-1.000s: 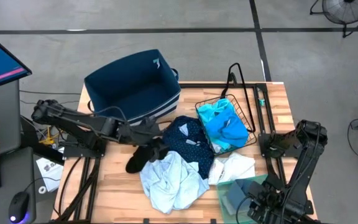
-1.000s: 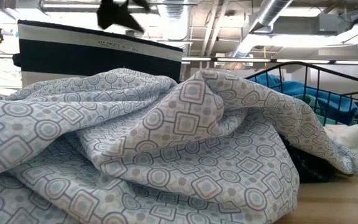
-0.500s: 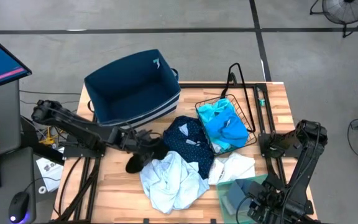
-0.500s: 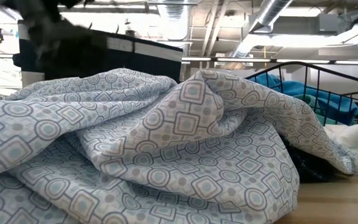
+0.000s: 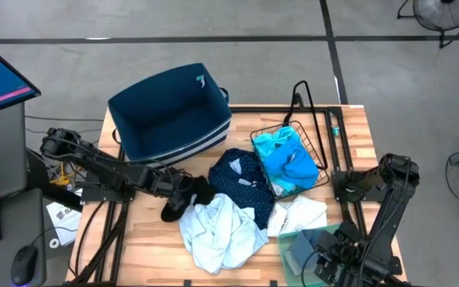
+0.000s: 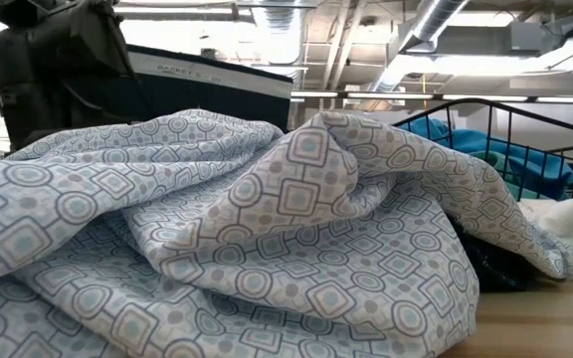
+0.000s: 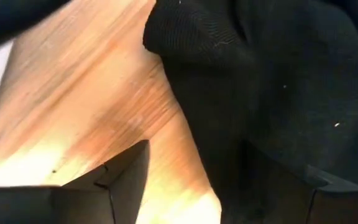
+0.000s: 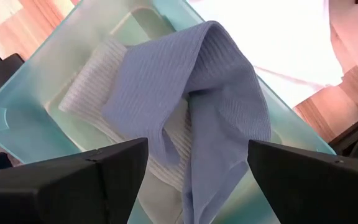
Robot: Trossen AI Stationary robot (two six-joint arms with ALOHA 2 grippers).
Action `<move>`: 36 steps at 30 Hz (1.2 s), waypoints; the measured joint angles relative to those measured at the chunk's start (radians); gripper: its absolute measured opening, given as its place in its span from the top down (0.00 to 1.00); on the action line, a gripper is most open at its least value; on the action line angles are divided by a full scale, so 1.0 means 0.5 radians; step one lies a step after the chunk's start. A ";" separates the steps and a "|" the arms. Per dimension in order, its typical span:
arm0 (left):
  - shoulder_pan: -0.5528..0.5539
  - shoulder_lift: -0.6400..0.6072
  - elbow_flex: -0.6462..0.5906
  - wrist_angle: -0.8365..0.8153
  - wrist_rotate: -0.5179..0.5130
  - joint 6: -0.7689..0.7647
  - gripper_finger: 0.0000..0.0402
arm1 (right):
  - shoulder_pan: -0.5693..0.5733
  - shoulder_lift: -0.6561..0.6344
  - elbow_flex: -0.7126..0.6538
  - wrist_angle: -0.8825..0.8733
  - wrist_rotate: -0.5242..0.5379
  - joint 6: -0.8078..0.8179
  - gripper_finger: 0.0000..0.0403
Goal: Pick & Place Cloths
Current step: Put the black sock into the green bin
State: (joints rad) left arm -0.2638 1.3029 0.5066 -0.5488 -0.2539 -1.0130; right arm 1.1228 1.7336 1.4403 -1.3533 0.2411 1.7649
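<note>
My left gripper grabs the black cloth's ribbed edge point(image 7: 188, 34) next, to clear it from the pile into the tray.
The black cloth point(image 5: 183, 199) lies crumpled on the wood in front of the navy bin, its right end against the dotted navy cloth point(image 5: 241, 179). My left gripper point(image 5: 180, 190) sits low over it, open. In the left wrist view point(image 7: 201, 180) one finger point(image 7: 123, 177) stands over bare wood and the other point(image 7: 278, 186) at the black cloth point(image 7: 260, 81). My right gripper point(image 8: 197, 186) waits open above the green tray point(image 8: 36, 81), which holds a pale blue ribbed cloth point(image 8: 210, 93) and a white one point(image 8: 98, 87). My left gripper comes down slanting from the table's left, with its fingers set on either side of the black cloth's left edge point(image 7: 191, 118). Dark finger against dark cloth: I cannot tell whether it touches. The cloth lies slack on the table.
The navy striped bin point(image 5: 170, 112) stands at the far left. A black wire basket point(image 5: 319, 171) holds a turquoise cloth point(image 5: 287, 159). A pale blue patterned shirt point(image 5: 217, 231) fills the low view's foreground point(image 6: 267, 249). A white cloth point(image 5: 300, 214) lies beside the tray point(image 5: 287, 249).
My left gripper has come down from well above the table and drawn back toward the table's left, ending low at the black cloth. The black cloth has stayed where it lay. The right arm has kept still.
</note>
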 joint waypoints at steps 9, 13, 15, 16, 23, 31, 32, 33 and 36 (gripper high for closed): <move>0.003 -0.007 -0.043 -0.008 0.073 -0.020 0.61 | -0.041 -0.001 0.000 -0.009 0.002 -0.042 0.33; 0.004 -0.007 -0.045 -0.017 0.100 -0.032 0.89 | -0.041 -0.001 0.000 -0.008 0.016 -0.041 0.33; 0.005 -0.006 -0.042 -0.004 0.134 -0.086 0.97 | -0.041 -0.001 0.000 -0.008 0.016 -0.041 0.33; 0.005 -0.006 -0.038 0.003 0.149 -0.110 0.97 | -0.041 -0.001 0.000 -0.008 0.016 -0.041 0.33; -0.003 -0.011 0.119 0.063 0.277 -0.137 1.00 | -0.041 -0.001 0.000 -0.008 0.014 -0.042 0.33; -0.055 -0.059 0.364 0.072 0.213 -0.135 1.00 | -0.073 -0.014 0.000 0.000 -0.017 -0.247 0.33; -0.064 -0.074 0.395 0.076 0.208 -0.134 1.00 | -0.086 -0.028 0.000 0.001 -0.017 -0.274 0.33; -0.072 -0.090 0.421 0.089 0.207 -0.132 1.00 | -0.098 -0.042 0.000 0.001 -0.016 -0.297 0.33; -0.091 -0.188 0.466 0.083 0.199 -0.132 1.00 | -0.141 -0.097 0.000 0.001 -0.015 -0.373 0.33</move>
State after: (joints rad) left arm -0.3095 1.2088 0.7395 -0.5073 -0.1544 -1.0790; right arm 1.0525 1.6852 1.4403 -1.3529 0.2339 1.5782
